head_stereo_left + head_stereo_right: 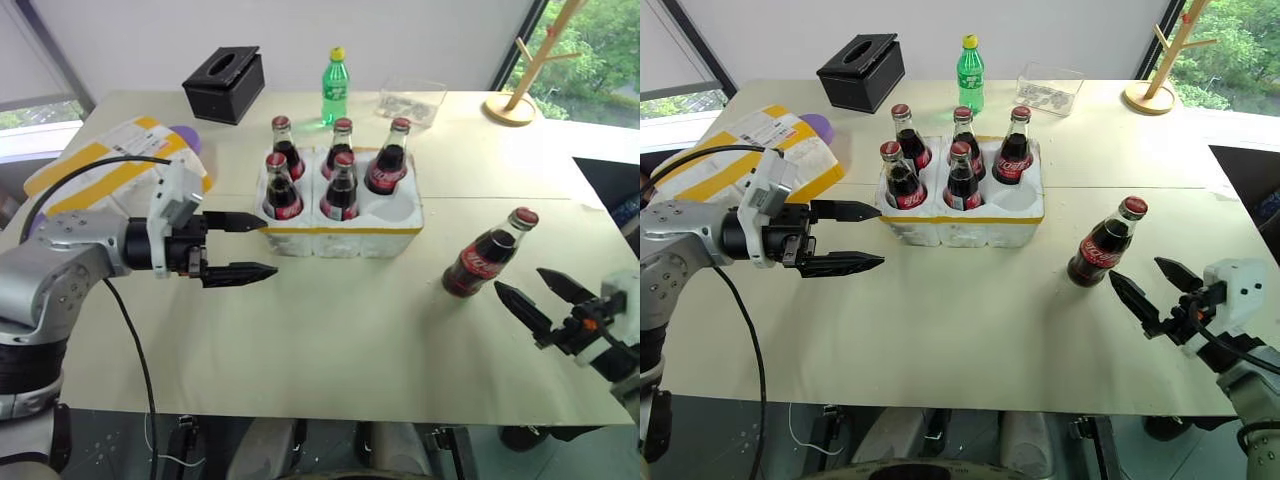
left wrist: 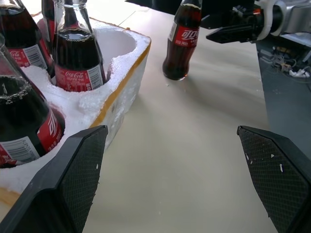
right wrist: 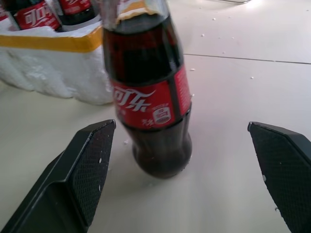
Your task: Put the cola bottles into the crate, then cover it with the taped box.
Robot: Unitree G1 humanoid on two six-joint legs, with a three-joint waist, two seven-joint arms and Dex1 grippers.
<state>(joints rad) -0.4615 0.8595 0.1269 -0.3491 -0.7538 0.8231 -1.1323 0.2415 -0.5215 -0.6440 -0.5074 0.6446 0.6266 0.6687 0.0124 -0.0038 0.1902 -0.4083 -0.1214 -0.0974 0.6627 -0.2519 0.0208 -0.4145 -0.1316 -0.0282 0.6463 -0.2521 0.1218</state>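
Note:
Bare tabletop shows between my right fingers and the cola bottle's body (image 1: 478, 262) (image 3: 150, 107). My right gripper would miss if closed now, so it needs to first move toward the bottle.
The crate (image 1: 340, 240) is a low white foam tray with a yellow band, mid-table. Several cola bottles (image 1: 341, 188) stand in its wells; the front right well (image 1: 392, 211) is empty. One more cola bottle (image 1: 488, 253) stands upright on the table to the crate's right. My right gripper (image 1: 545, 291) is open, just right of that bottle and pointing at it, nothing between its fingers. My left gripper (image 1: 245, 247) is open and empty, level, beside the crate's left front corner. The taped box (image 1: 110, 165) lies at the far left, behind my left arm.
A black tissue box (image 1: 225, 83), a green soda bottle (image 1: 335, 87) and a clear plastic container (image 1: 411, 100) stand along the table's far edge. A wooden stand (image 1: 520, 80) is at the far right corner. Bare tabletop stretches in front of the crate.

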